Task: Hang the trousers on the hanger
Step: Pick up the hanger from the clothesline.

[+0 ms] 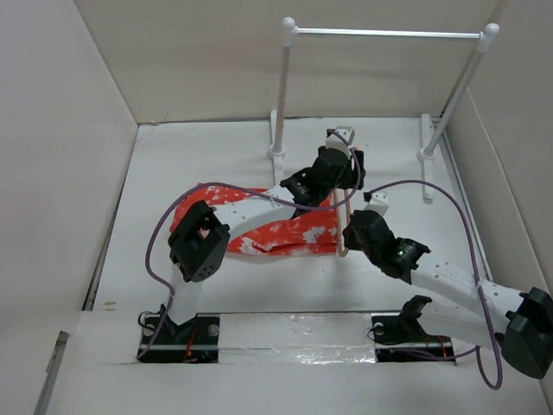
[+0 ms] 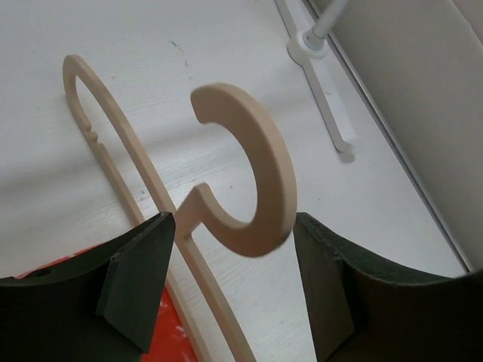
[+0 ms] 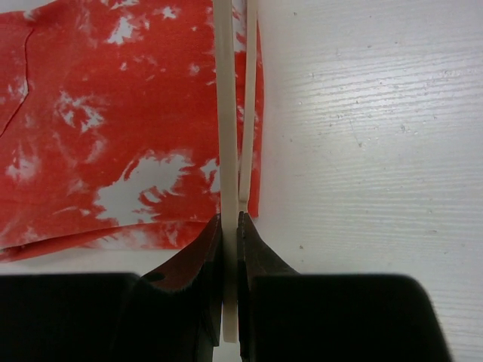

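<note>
I should place the trousers through the hanger, so I need my left gripper to pick the hanger up by its hook (image 2: 250, 232) and leave the long loop free.
The orange-red trousers (image 1: 285, 232) with white blotches lie flat on the table under my left arm. They also show in the right wrist view (image 3: 113, 128). The thin beige hanger (image 1: 346, 203) runs along their right edge, hook at the middle of its long side. My left gripper (image 1: 344, 156) is open, its jaws either side of the hanger's hook (image 2: 264, 173) without closing on it; the left gripper's midpoint in the wrist view (image 2: 234, 220) lies just below the hook. My right gripper (image 1: 352, 233) is shut on the hanger's near end (image 3: 230, 188); its pinch shows in the wrist view (image 3: 230, 220).
A white rack with a metal rail (image 1: 389, 35) stands at the back, its two posts on feet; one foot (image 2: 324, 83) lies just beyond the hook. White walls (image 1: 60, 173) enclose the table on the left, back and right.
</note>
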Motion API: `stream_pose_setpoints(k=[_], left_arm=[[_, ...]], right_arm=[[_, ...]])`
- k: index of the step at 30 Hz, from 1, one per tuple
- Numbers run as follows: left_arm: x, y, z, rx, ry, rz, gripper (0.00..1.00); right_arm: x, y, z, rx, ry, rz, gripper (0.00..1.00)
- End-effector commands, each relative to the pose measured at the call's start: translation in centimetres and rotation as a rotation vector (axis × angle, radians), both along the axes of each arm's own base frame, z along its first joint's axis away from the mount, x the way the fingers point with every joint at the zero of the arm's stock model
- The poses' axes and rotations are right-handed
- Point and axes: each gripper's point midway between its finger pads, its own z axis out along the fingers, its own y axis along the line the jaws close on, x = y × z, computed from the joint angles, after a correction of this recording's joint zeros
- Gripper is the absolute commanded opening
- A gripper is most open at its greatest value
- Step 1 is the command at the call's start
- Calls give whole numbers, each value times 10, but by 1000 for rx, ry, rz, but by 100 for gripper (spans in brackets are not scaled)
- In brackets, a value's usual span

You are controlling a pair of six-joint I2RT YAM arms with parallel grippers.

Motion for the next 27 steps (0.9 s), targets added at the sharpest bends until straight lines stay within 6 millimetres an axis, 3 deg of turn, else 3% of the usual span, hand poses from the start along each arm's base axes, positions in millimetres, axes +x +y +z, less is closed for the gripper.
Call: stream_pose_setpoints(k=[1,3,7,10,11,13,14,16,17,18,20,21,22,24,25,27], left_arm=[[17,0,26,-6,-58,68,61],[21,-5,32,-14,-70,72,60],[32,-12,21,17,-67,92,54],[35,-12,15,31,-63,105,34],[34,-12,16,30,-62,106,23],[29,-9,14,32,-52,93,16],[28,-7,13,31,-49,94,7],[20,4,-2,39,-23,103,0],[20,5,8,18,-37,105,0],[15,8,-1,8,-15,109,0],[8,14,4,-35,-4,112,0],[4,18,-5,-52,7,112,0],[-5,17,4,-98,14,110,0],[-13,22,-3,-130,23,123,0],[-15,24,4,-169,30,134,0],[-23,29,-4,-198,40,146,0]], right_arm=[[-9,3,-2,17,6,14,0],[-11,2,-3,21,9,16,0],[-12,3,-2,30,4,15,0],[-12,1,-3,28,6,3,0],[-12,1,-3,28,6,1,0],[-12,0,-3,28,5,-10,0],[-11,-1,-2,26,4,-13,0],[-10,-2,-1,25,2,-23,0],[-12,-1,-1,25,6,-25,6],[-12,-2,0,28,9,-36,26],[-15,-2,7,39,5,-37,48],[-16,-3,11,50,-1,-43,55],[-20,-4,13,46,5,-35,66],[-22,-4,30,84,-27,-25,73],[-24,-4,34,90,-30,-14,79],[-28,-4,48,123,-59,14,79]])
